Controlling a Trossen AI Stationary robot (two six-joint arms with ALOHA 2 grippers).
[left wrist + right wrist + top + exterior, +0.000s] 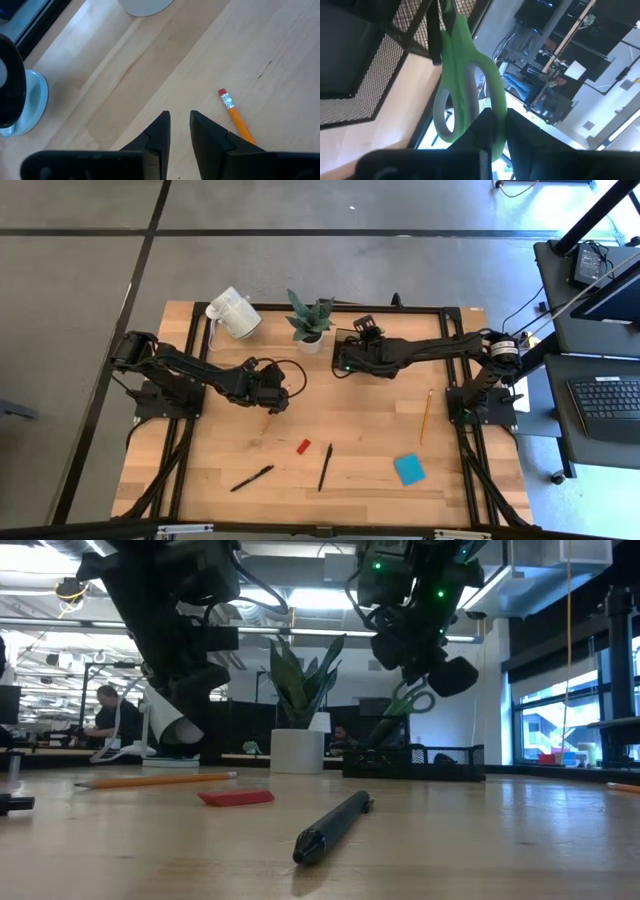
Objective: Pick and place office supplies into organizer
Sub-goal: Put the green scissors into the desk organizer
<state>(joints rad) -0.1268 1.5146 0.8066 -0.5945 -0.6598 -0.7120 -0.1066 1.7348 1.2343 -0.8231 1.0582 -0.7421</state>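
Note:
The scissors' blades reach inside the organizer's mesh section (pixel 464 7), so the green-handled scissors would rest in that section. The right gripper needs to let go of them now.
My right gripper (pixel 499 125) is shut on the green-handled scissors (pixel 465 75), above the black mesh organizer (pixel 360 330) at the table's far side. In the low view the scissors (pixel 405 705) slant down from the gripper (pixel 440 675) toward the organizer (pixel 415 760). My left gripper (pixel 179 119) hovers over bare table left of the middle (pixel 272 402), open by a narrow gap with nothing in it. An orange pencil (pixel 235 116) lies flat on the wood right beside its fingers. My right gripper pinches the rim of one green handle loop (pixel 492 102) between its two fingers. The scissors are lifted clear of the table and slant down below the fingers, blades toward the organizer. Whether the blade tips touch the organizer I cannot tell.
A white desk lamp (pixel 232 313) and a potted plant (pixel 308 320) stand at the far edge, left of the organizer. A red block (pixel 303 446), two black pens (pixel 253 478) (pixel 325 466), a blue pad (pixel 408 469) and another pencil (pixel 426 415) lie on the near half.

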